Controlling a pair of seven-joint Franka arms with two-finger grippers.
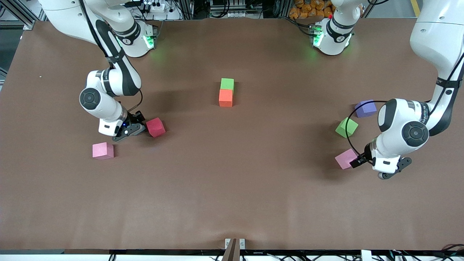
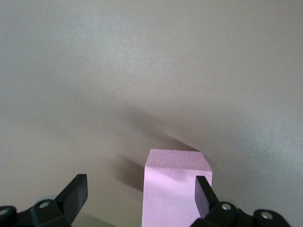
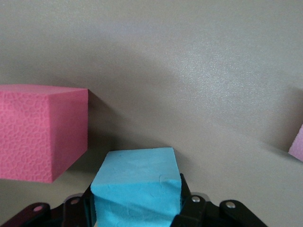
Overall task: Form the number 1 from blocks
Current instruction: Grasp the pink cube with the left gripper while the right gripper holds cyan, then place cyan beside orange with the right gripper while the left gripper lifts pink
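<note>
I need to grab the pink block by its opposite sides with my left gripper next, to make the column of blocks longer and form a number 1.
A green block (image 1: 227, 83) and an orange block (image 1: 226, 98) touch in a line at the table's middle, the orange one nearer the camera. My right gripper (image 1: 140, 125) (image 3: 137, 204) is low at the table, shut on a light blue block (image 3: 136, 187) that the hand hides in the front view. A red block (image 1: 156, 127) (image 3: 42, 132) lies right beside it. My left gripper (image 1: 357, 161) (image 2: 139, 198) is open around a pink block (image 1: 346, 158) (image 2: 176, 187), which sits close to one finger (image 2: 202, 194).
A second pink block (image 1: 103, 150) (image 3: 297, 144) lies nearer the camera than the right gripper. Another green block (image 1: 346, 127) and a purple block (image 1: 365, 108) lie at the left arm's end, farther from the camera than the left gripper.
</note>
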